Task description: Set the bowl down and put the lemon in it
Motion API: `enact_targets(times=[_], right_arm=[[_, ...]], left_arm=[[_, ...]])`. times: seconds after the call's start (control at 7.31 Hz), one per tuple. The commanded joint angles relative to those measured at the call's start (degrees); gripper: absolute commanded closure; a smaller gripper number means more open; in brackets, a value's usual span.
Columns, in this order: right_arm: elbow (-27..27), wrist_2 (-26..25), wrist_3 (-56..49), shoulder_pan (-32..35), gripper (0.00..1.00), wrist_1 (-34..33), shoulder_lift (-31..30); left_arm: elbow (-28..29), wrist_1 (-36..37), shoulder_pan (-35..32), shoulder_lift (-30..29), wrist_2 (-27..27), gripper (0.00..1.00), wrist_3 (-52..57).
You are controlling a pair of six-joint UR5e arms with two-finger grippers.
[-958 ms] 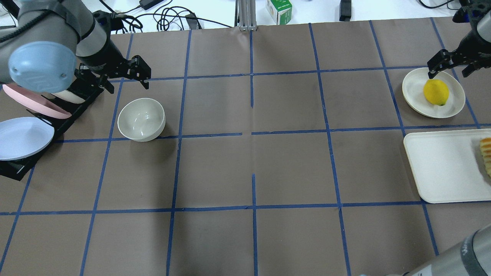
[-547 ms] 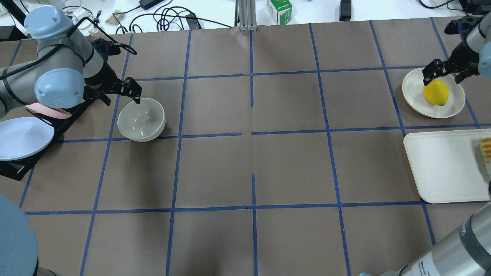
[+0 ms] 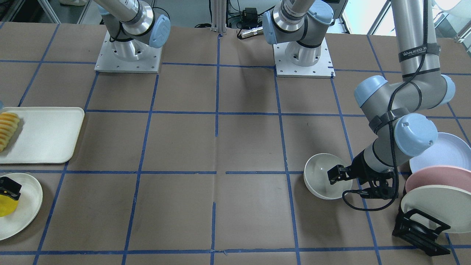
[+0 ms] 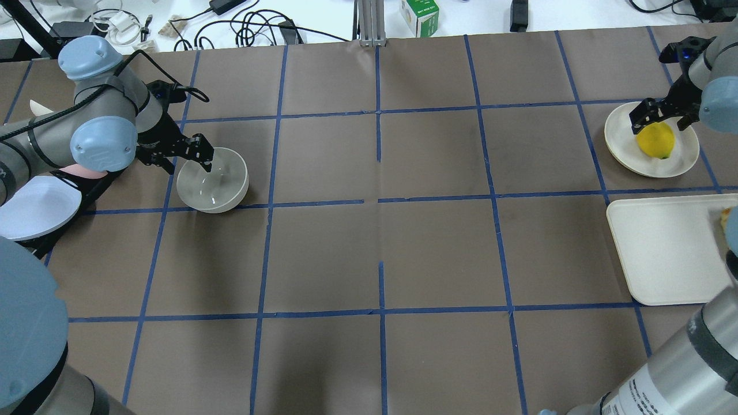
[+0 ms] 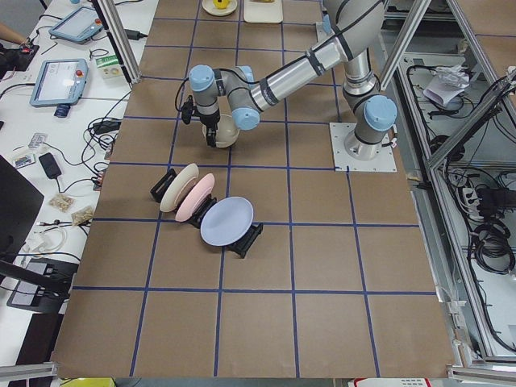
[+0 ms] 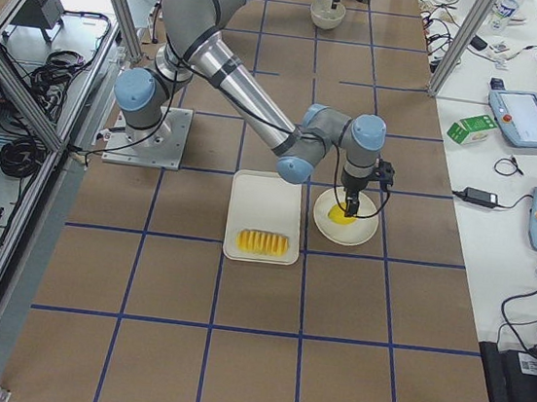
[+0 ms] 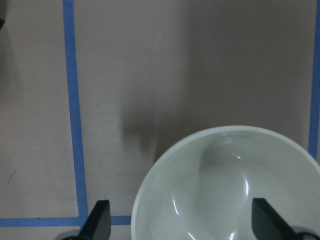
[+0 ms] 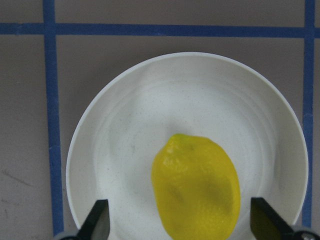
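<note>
The bowl is wider than my open fingers, so my left gripper will grab it by its thin rim next.
The off-white bowl (image 4: 212, 183) stands upright on the table's left part. My left gripper (image 4: 188, 163) is open at its rim, with one finger inside the bowl and one outside. In the left wrist view the bowl (image 7: 225, 185) lies between the two fingers (image 7: 97, 222). The yellow lemon (image 4: 655, 141) lies on a cream plate (image 4: 620, 144) at the far right. My right gripper (image 4: 661, 121) is open just above it. In the right wrist view the lemon (image 8: 196, 187) sits between the fingers (image 8: 262, 222).
A cream tray (image 4: 663, 253) with a ridged, golden-yellow piece of bread (image 3: 7, 127) lies beside the lemon's plate. A black dish rack (image 3: 419, 226) with a pink plate (image 3: 434, 176), a blue one (image 4: 34, 207) and a cream one stands close to the left arm.
My left gripper has come down from behind the bowl onto its rim. My right gripper has come down closer over the lemon. The bowl and the lemon have not moved.
</note>
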Motion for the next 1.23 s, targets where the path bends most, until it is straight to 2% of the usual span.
enact_targets(times=[0.0,0.14,0.27,0.41,0.55,0.68,0.82,0.96,1.09], right_arm=[[0.03,-0.18,-0.17,-0.44,0.00,-0.59,1.51],[0.03,-0.09,-0.26,-1.14,0.00,-0.59,1.95],[0.03,-0.01,-0.26,-1.15,0.00,-0.51,2.31],[0.03,-0.01,-0.26,-1.15,0.08,-0.51,2.40],[0.03,-0.01,0.00,-1.24,0.38,-0.51,2.31],[0.03,-0.35,0.09,-1.24,0.82,-0.42,2.05],[0.03,-0.53,0.79,-1.33,0.97,0.19,1.79],[-0.05,-2.27,0.88,-1.33,1.00,0.63,0.91],[0.03,-3.07,0.88,-1.33,1.00,1.94,-1.01]], left_arm=[[-1.97,-0.10,0.38,0.19,-0.32,0.64,-0.04],[-2.07,-0.10,0.38,0.54,-0.50,0.93,-0.12],[-1.72,-0.10,0.03,0.80,-0.59,1.00,-1.00],[-1.37,-0.10,-0.32,1.15,-1.63,1.00,-1.09],[-1.45,-0.36,-1.11,1.76,-3.99,1.00,-1.88],[-1.02,-0.54,-3.12,2.99,-5.76,1.00,-5.63],[-0.84,-0.54,-6.62,3.87,-8.82,1.00,-9.14],[-0.75,0.51,-10.48,2.75,-10.50,1.00,-14.40],[-0.84,5.13,-14.52,2.04,-14.00,1.00,-19.93]])
